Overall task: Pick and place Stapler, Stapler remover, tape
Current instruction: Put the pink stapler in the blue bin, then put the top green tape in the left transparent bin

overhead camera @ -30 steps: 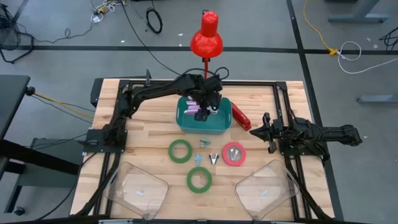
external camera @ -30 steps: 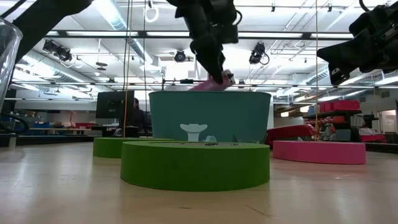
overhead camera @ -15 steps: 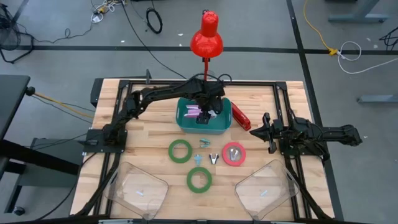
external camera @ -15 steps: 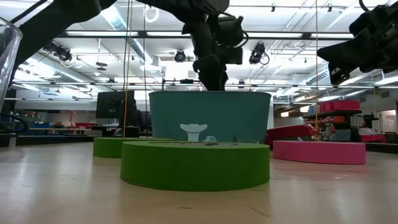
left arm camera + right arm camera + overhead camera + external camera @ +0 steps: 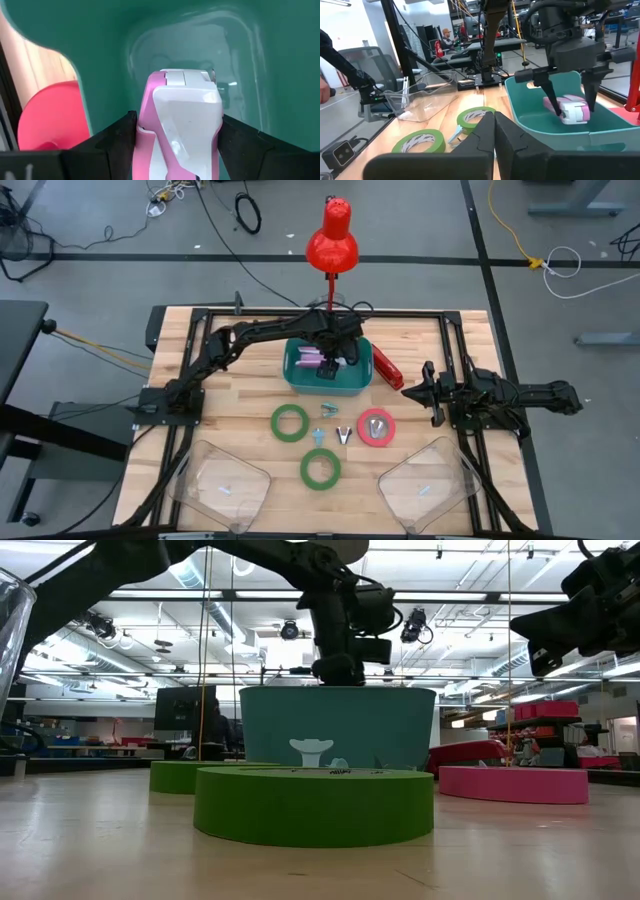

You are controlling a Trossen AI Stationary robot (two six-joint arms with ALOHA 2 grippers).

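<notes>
My left gripper should open now, because the pink-and-white stapler (image 5: 311, 358) (image 5: 182, 115) is low inside the sides of the teal bin. The stapler would lie there.
A pink-and-white stapler (image 5: 182, 115) sits low inside the teal bin (image 5: 296, 378), with my left gripper (image 5: 570, 107) shut on it from above. In the low view the bin's wall (image 5: 340, 725) hides both. On the table in front of the bin lie two green tape rolls (image 5: 290, 423) (image 5: 320, 468), a red-pink tape roll (image 5: 376, 428) and a small silver stapler remover (image 5: 344, 435). A red stapler (image 5: 387, 367) lies just right of the bin. My right gripper (image 5: 425, 392) waits shut at the table's right side. My left gripper pinches the stapler's two long sides (image 5: 142, 130) between its two fingers (image 5: 117, 137). The fingers come steeply from above and reach down into the bin. The stapler lies tilted near the bin's floor; whether it rests on it I cannot tell.
A red desk lamp (image 5: 332, 240) stands behind the bin. Two clear plastic containers (image 5: 225, 480) (image 5: 430, 480) sit at the near left and near right. Small teal pieces (image 5: 328, 411) (image 5: 318, 436) lie among the tape rolls. A person (image 5: 447, 35) shows beyond the table.
My left gripper has gone down into the teal bin with the stapler. The stapler showed above the bin's rim a second ago and is now below it, hidden from the low view.
</notes>
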